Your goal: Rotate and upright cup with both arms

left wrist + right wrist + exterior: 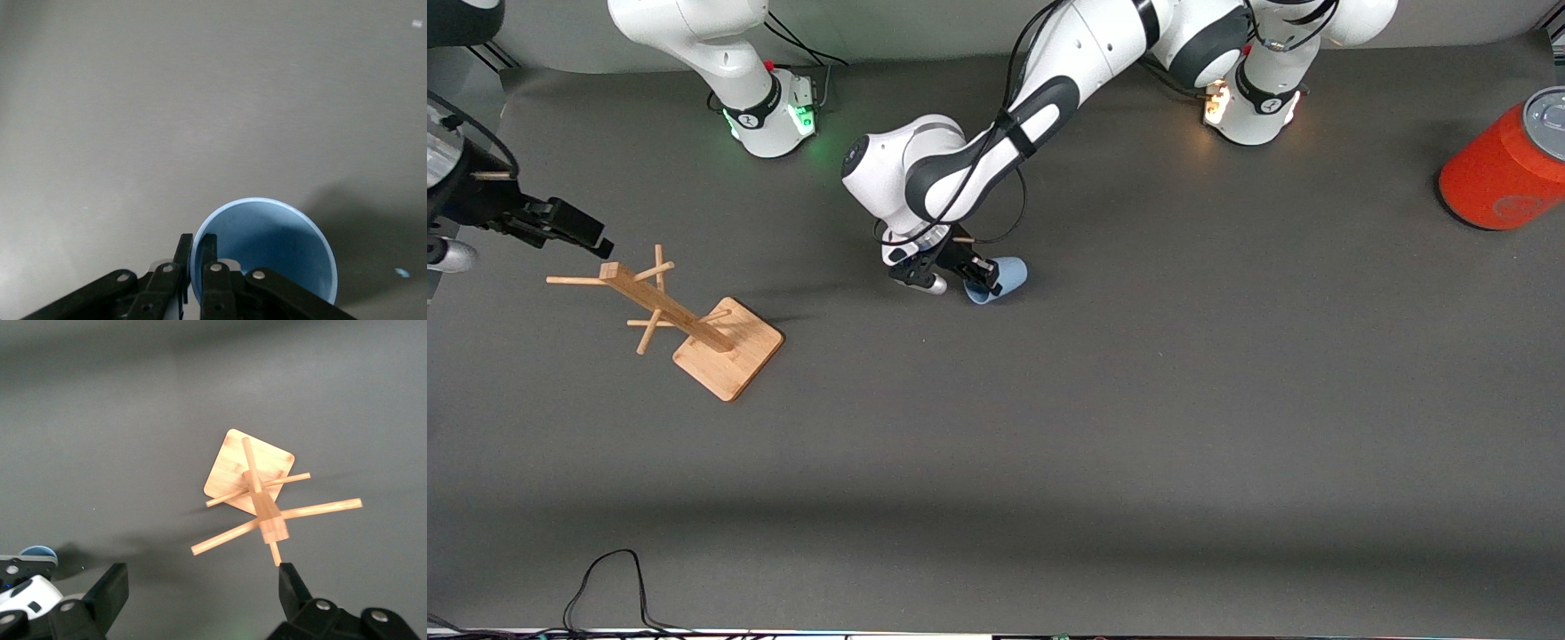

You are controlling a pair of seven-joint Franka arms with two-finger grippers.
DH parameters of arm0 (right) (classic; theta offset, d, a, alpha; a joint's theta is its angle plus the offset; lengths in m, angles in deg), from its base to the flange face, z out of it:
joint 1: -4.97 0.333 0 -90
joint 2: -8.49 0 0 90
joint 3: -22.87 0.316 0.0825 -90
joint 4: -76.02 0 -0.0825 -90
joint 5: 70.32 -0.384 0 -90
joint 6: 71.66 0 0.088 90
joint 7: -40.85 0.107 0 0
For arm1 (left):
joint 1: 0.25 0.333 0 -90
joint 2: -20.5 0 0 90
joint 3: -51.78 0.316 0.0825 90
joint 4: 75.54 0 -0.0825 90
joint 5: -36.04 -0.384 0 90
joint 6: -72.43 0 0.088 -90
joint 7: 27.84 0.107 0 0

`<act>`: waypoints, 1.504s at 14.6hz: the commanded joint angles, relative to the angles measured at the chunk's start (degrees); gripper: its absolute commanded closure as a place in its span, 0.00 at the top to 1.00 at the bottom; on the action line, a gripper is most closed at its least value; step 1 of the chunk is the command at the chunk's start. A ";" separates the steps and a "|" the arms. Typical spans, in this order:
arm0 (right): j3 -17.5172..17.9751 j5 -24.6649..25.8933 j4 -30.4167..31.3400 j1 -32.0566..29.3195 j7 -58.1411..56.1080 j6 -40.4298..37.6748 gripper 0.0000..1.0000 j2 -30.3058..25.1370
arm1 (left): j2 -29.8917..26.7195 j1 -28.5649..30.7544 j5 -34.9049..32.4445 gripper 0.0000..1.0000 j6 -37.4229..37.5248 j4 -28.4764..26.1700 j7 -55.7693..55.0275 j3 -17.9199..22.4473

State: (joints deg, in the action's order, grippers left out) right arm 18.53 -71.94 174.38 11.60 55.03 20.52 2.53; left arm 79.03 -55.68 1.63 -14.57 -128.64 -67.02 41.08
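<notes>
My left gripper should turn the cup upright and move about 16 cm across to my left and about 1 cm down before opening, since the light-blue cup (1005, 274) hangs tilted above the table in the front view.
The light-blue cup (1005, 274) is at the table's middle, tilted on its side by the look of it. My left gripper (982, 277) is shut on its rim. In the left wrist view, one finger (208, 257) is inside the cup (273, 250) and the other is outside, pinching the wall at my left gripper (195, 259). My right gripper (574, 229) is open and empty, up in the air at the right arm's end, beside the wooden rack (694, 324). In the right wrist view my right gripper (203, 597) has its fingers wide apart, and the cup's rim (37, 553) shows at the edge.
The wooden rack (257, 490), with pegs and a square base, stands toward the right arm's end. A large orange cylinder with a grey top (1507, 169) lies on the left arm's side of the table. A black cable (605, 578) loops at the table's front edge.
</notes>
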 commanded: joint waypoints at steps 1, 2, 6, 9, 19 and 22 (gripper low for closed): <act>2.05 -0.32 1.30 -1.88 -1.35 1.07 1.00 -0.45 | -5.51 3.73 2.15 0.00 3.59 0.45 1.74 -0.37; 2.05 -0.32 1.83 -1.88 -1.35 1.07 1.00 -0.71 | -7.44 5.49 5.38 0.00 3.95 0.36 0.69 -0.11; 2.14 -0.32 1.84 -1.44 -1.26 1.15 1.00 -0.80 | -17.64 12.61 14.81 0.00 2.72 -2.35 -6.25 0.51; 2.14 -0.32 2.10 -1.36 -1.26 1.15 1.00 -0.89 | -30.79 17.18 17.00 0.00 -7.86 -20.83 -7.84 0.51; 2.14 -0.23 2.63 -1.27 -1.26 0.98 1.00 -1.68 | -38.33 20.01 1.76 0.00 -52.81 -60.55 -43.74 3.50; 2.23 -0.23 2.63 -1.27 -1.26 0.98 1.00 -1.77 | -33.40 19.30 -11.77 0.00 -54.41 -59.93 -61.58 3.33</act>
State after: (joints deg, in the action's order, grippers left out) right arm 20.28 -71.94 175.77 10.87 55.03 20.65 2.10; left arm 43.71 -35.70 -3.42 -68.16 -189.09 -118.64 44.41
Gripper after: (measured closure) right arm 0.000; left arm 0.916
